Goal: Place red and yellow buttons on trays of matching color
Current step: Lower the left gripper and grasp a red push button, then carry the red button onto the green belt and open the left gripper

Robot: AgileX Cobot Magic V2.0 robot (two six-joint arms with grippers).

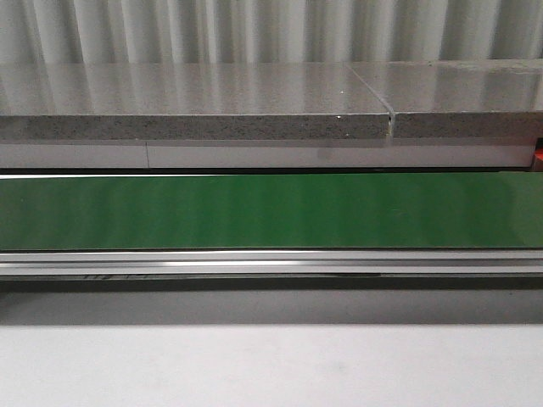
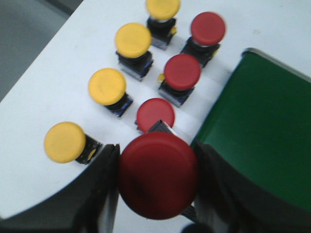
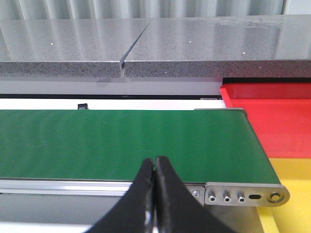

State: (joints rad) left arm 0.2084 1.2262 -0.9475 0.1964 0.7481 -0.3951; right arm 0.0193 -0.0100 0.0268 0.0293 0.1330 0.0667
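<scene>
The red button (image 2: 159,172) hangs high, short of the green belt (image 2: 262,111), so the button moves toward the belt next, before my left gripper releases it.
My left gripper (image 2: 158,177) is shut on a red button (image 2: 158,172), held above the white table close to the camera. Below it on the table stand three more red buttons (image 2: 182,72) and several yellow buttons (image 2: 107,86) in two rows. My right gripper (image 3: 154,162) is shut and empty, hovering at the near edge of the green belt (image 3: 121,143). In the right wrist view a red tray (image 3: 272,119) lies past the belt's end, and a yellow tray (image 3: 291,194) lies nearer than it. No gripper or button shows in the front view.
The green conveyor belt (image 1: 271,210) runs across the front view with a metal rail (image 1: 271,261) along its near side and a grey stone counter (image 1: 195,106) behind. In the left wrist view the belt's end (image 2: 262,116) lies beside the buttons.
</scene>
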